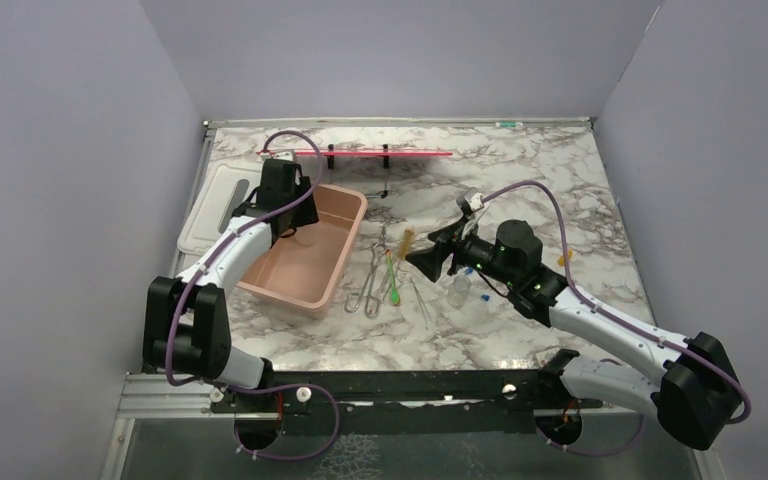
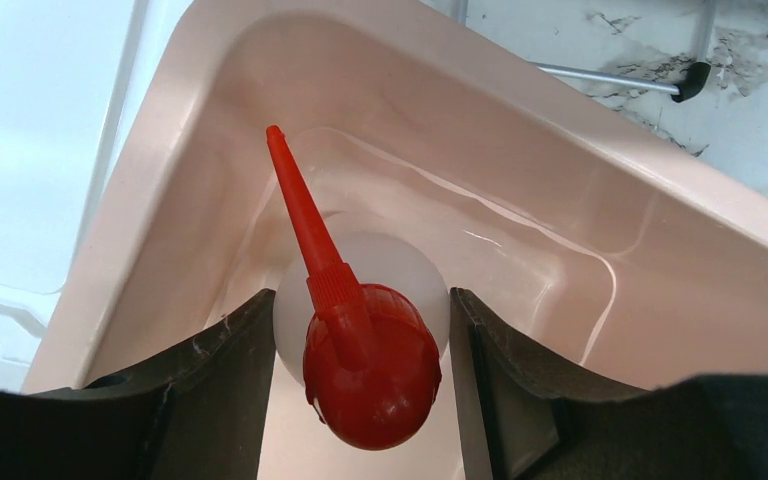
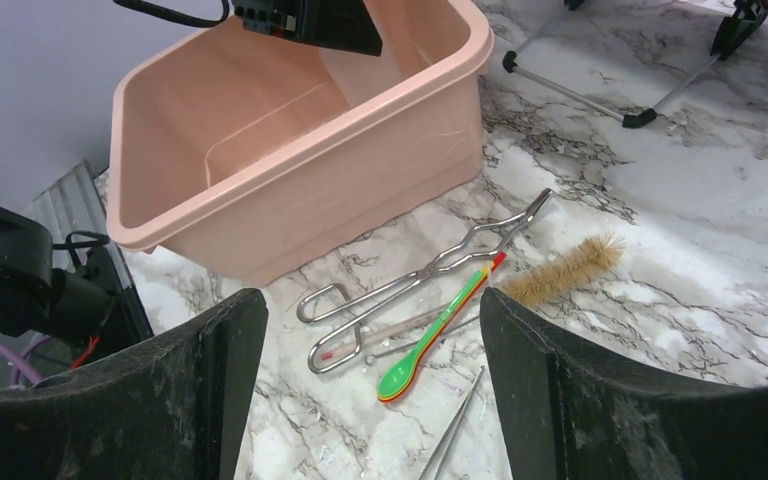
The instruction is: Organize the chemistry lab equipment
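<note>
The bottle is upright inside the pink tub's sides and over the tub's flat bottom, so it would stand. My left gripper is ready to release the clear squeeze bottle (image 2: pixel 370 370).
My left gripper (image 2: pixel 360 300) is shut on the clear squeeze bottle (image 2: pixel 370 370) with the red nozzle and holds it inside the far end of the pink tub (image 2: pixel 660 200). In the top view the left gripper (image 1: pixel 290 215) hides the bottle. My right gripper (image 3: pixel 372 380) is open and empty, above the tools lying right of the tub (image 3: pixel 300 140). Those are metal tongs (image 3: pixel 430 275), a green-handled spoon (image 3: pixel 440 330), a small brush (image 3: pixel 565 268) and a thin metal rod (image 3: pixel 455 430). A glass vial (image 1: pixel 459 290) and a blue-capped tube (image 1: pixel 484 297) lie under the right arm.
A white board (image 1: pixel 205 215) lies left of the tub (image 1: pixel 305 290). A pink rod on a black stand (image 1: pixel 370 153) runs along the back of the marble table, with its metal legs (image 3: pixel 580 95) behind the tools. Walls close in on three sides.
</note>
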Robot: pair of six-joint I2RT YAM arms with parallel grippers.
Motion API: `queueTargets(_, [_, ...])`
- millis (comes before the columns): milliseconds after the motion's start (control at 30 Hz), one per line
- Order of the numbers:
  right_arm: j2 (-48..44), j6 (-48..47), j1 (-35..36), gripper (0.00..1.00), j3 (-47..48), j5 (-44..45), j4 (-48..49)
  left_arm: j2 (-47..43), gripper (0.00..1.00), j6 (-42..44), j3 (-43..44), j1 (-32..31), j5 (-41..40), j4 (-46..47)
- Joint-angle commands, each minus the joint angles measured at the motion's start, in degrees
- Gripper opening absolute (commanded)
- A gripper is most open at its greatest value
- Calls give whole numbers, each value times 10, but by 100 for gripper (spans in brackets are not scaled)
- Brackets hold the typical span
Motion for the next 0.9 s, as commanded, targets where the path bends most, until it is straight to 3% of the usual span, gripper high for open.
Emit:
queueTargets(0, [8, -2, 4, 82, -2, 14, 31, 12, 54, 0, 3, 1, -8, 24])
queueTargets(433, [8, -2, 4, 82, -5, 26, 30, -3, 77, -5, 13, -3, -35, -11])
queueTargets(867, [5, 24, 4, 82, 23, 86, -35, -123, 81, -7, 24, -6, -2, -79])
